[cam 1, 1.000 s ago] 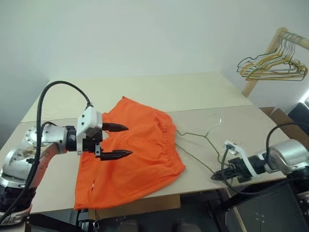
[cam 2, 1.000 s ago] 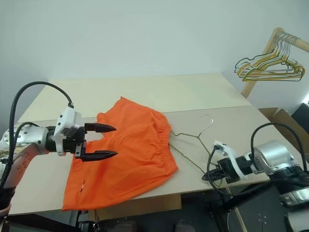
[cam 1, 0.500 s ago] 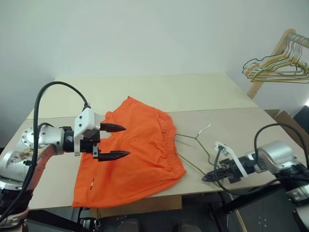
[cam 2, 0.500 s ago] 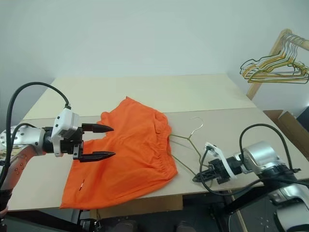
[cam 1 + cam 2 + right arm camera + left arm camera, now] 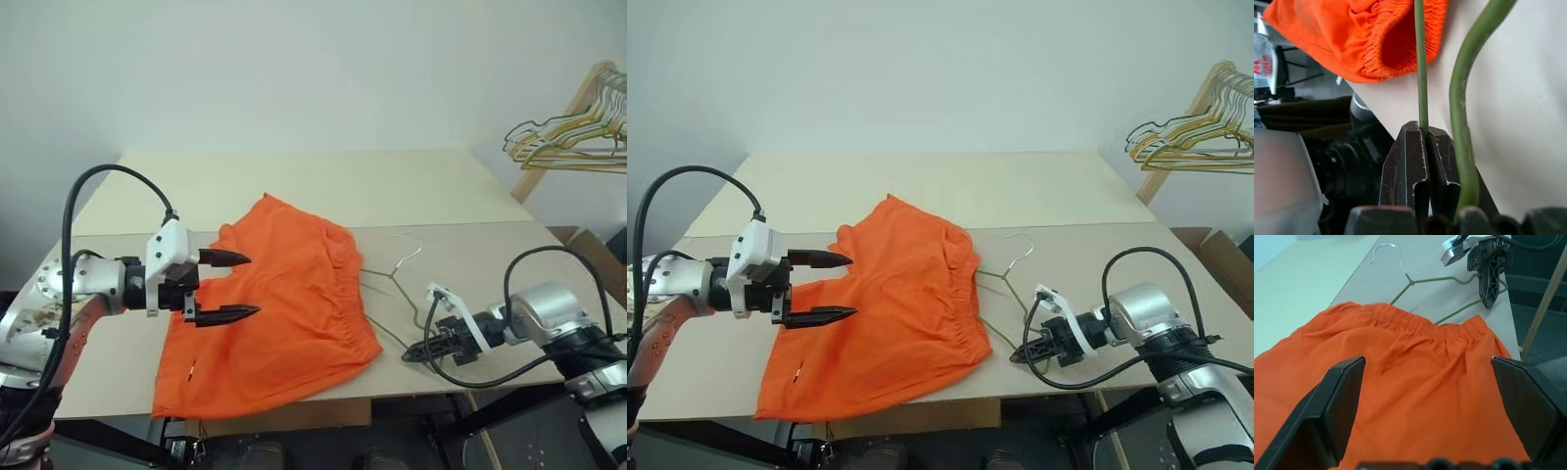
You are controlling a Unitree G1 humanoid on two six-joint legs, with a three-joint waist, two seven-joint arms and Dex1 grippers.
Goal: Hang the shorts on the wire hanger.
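My left gripper should next grab one end of the elastic waistband point(image 5: 342, 239) to hang the shorts. The gathers pucker up while the legs lie flat.
The orange shorts point(image 5: 279, 304) lie flat on the table point(image 5: 323, 186), with the elastic waistband toward the right. The thin olive-grey wire hanger point(image 5: 390, 273) lies just right of the waistband, its hook point(image 5: 1019, 241) pointing away from me. My right gripper point(image 5: 410, 358) is shut on the hanger's lower wire near the table's front edge. The right wrist view shows the wire point(image 5: 1419, 63) pinched between the fingertips point(image 5: 1409, 142), running up to the waistband opening. My left gripper point(image 5: 245, 286) hovers open over the shorts' left half, holding nothing.
A wooden rack point(image 5: 563, 113) at the far right carries a bunch of gold and green wire hangers point(image 5: 568, 142). A cardboard box point(image 5: 596, 257) stands beside the table's right end. The shorts' near side hangs slightly over the table's front edge.
My right gripper has moved left toward the shorts, drawing the hanger with it. The left gripper stayed in place, open. The camera has swung slightly.
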